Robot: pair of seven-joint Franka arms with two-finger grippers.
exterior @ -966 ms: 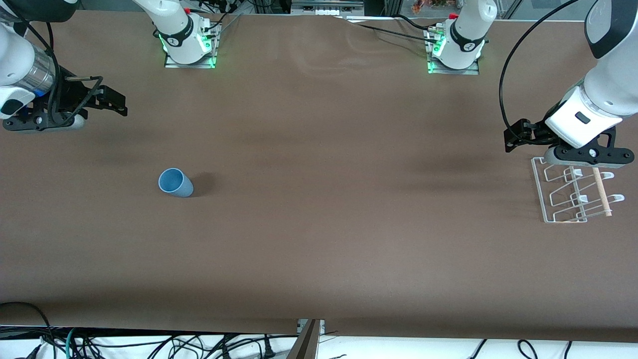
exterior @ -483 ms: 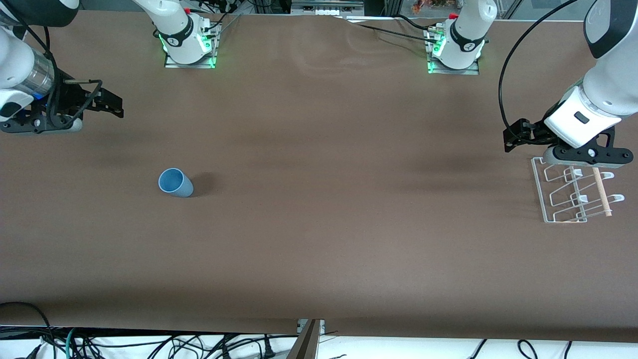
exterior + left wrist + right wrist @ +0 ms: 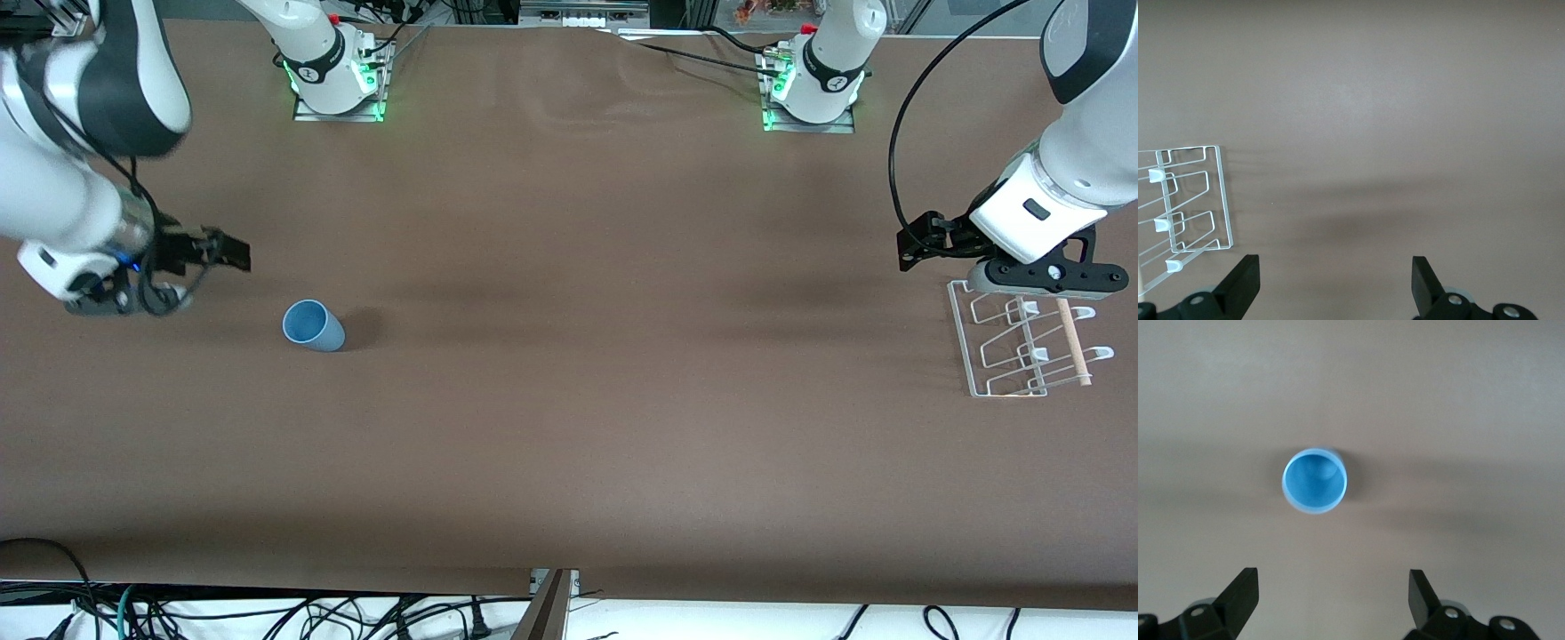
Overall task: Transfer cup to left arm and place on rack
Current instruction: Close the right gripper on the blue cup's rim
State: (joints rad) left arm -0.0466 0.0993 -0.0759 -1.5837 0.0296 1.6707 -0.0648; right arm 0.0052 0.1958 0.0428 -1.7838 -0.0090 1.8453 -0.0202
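Next, my right gripper grabs the cup by its rim (image 3: 305,302), leaving the light-blue cup's lower body (image 3: 335,335) free for the left arm to grab.
The light-blue cup (image 3: 311,324) stands upright, mouth up, on the brown table toward the right arm's end. It also shows in the right wrist view (image 3: 1315,480), seen from above. My right gripper (image 3: 233,253) is open and empty, up in the air over the table just beside the cup, apart from it; in its wrist view the cup shows beyond the open jaws. The white wire rack (image 3: 1022,342) with its wooden rod (image 3: 1074,347) sits at the left arm's end. My left gripper (image 3: 914,242) is open and empty, waiting beside the rack (image 3: 1188,203).
The two arm bases (image 3: 338,84) (image 3: 811,93) stand along the table's edge farthest from the front camera. Cables hang below the table edge nearest that camera (image 3: 267,613). A black cable loops by the left arm.
My right arm has swung from the table's end toward the cup, and its gripper now hovers close beside it. The left arm, cup and rack have not moved.
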